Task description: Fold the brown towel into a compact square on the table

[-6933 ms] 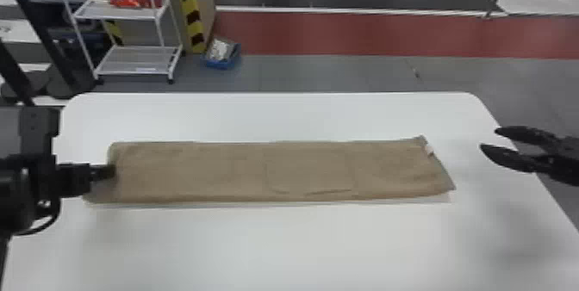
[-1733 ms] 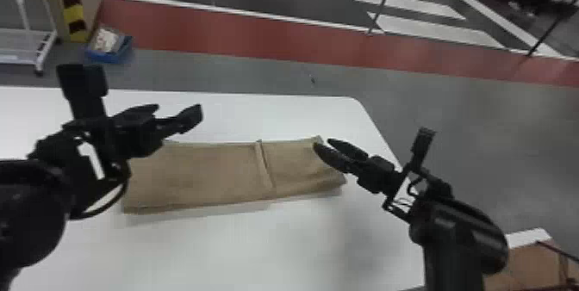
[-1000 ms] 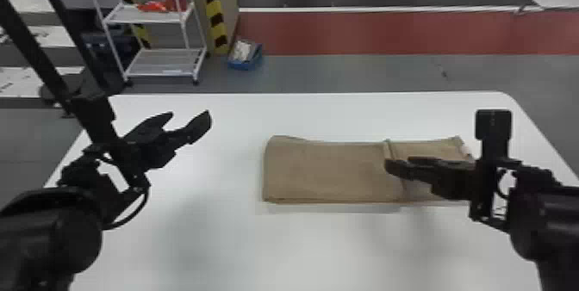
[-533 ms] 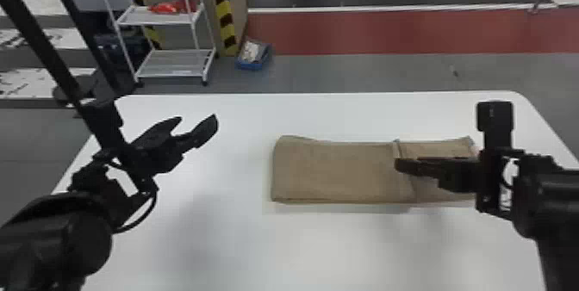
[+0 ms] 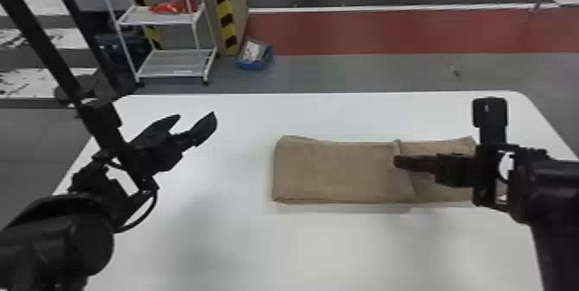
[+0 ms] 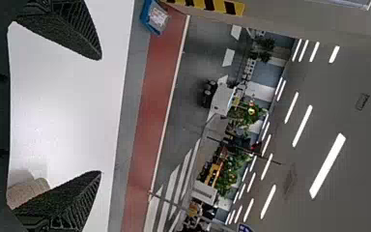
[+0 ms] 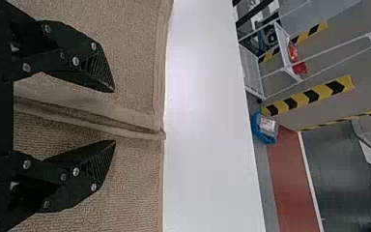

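I should next pick up the brown towel with my right gripper by the fold at its flap's edge [image 5: 399, 147] [image 7: 101, 119], so its layers get even for a compact square.
The brown towel [image 5: 336, 171] lies flat on the right half of the white table [image 5: 366, 247], a strip with its left part folded over and that flap's edge across it. My right gripper [image 5: 398, 162] is over the towel at the flap's edge. In the right wrist view the right gripper [image 7: 113, 116] stands open, its fingers on either side of the edge ridge of the towel [image 7: 92, 118]. My left gripper [image 5: 196, 122] is open above the table, left of the towel. In the left wrist view nothing is between the fingers of the left gripper [image 6: 100, 116]; a towel corner [image 6: 28, 192] shows.
Beyond the table's far edge stand a white shelf rack [image 5: 172, 62] and a blue bin [image 5: 255, 55] on the floor. Dark posts [image 5: 38, 32] rise at the left. Bare tabletop lies left of the towel and in front of it.
The towel's left end was folded over toward the right and let go by the left gripper, which has drawn back. My right gripper came in from the right over the towel. The head view has shifted.
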Robot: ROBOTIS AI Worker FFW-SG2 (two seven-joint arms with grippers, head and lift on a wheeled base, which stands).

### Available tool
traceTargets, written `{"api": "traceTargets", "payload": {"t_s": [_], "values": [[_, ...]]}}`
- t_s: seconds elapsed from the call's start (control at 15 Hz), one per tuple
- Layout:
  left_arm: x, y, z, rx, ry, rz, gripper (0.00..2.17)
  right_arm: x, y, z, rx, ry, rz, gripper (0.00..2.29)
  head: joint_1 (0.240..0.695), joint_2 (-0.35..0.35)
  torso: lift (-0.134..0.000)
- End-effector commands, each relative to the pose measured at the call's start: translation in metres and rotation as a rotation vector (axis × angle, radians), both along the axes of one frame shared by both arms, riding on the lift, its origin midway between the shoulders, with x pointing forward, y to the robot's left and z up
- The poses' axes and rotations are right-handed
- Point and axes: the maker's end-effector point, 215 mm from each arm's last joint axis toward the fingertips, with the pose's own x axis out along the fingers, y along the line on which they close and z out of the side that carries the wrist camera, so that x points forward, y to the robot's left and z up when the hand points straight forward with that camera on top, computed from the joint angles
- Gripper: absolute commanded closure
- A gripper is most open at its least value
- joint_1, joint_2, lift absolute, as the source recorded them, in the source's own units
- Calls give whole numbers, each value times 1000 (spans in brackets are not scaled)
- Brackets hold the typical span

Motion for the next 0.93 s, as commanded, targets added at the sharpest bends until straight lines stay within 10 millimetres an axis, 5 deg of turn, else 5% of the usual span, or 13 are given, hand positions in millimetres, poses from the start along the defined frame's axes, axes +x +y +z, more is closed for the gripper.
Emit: {"api": "traceTargets", "payload": {"t_s": [0.0, 0.53, 0.67, 0.87], "values": [[0, -3, 1, -3, -2, -3, 39, 1, 2, -2, 8, 17, 0, 701, 695, 80, -124], [-1, -8, 1, -4, -1, -11, 39, -12, 4, -15, 21, 66, 2, 701, 695, 77, -124], [-1, -6, 1, -4, -2, -8, 39, -9, 6, -10, 26, 58, 10, 967, 695, 77, -124], [-2, -7, 0, -5, 0, -11, 39, -11, 9, -8, 43, 53, 17, 1025, 695, 81, -124]]}}
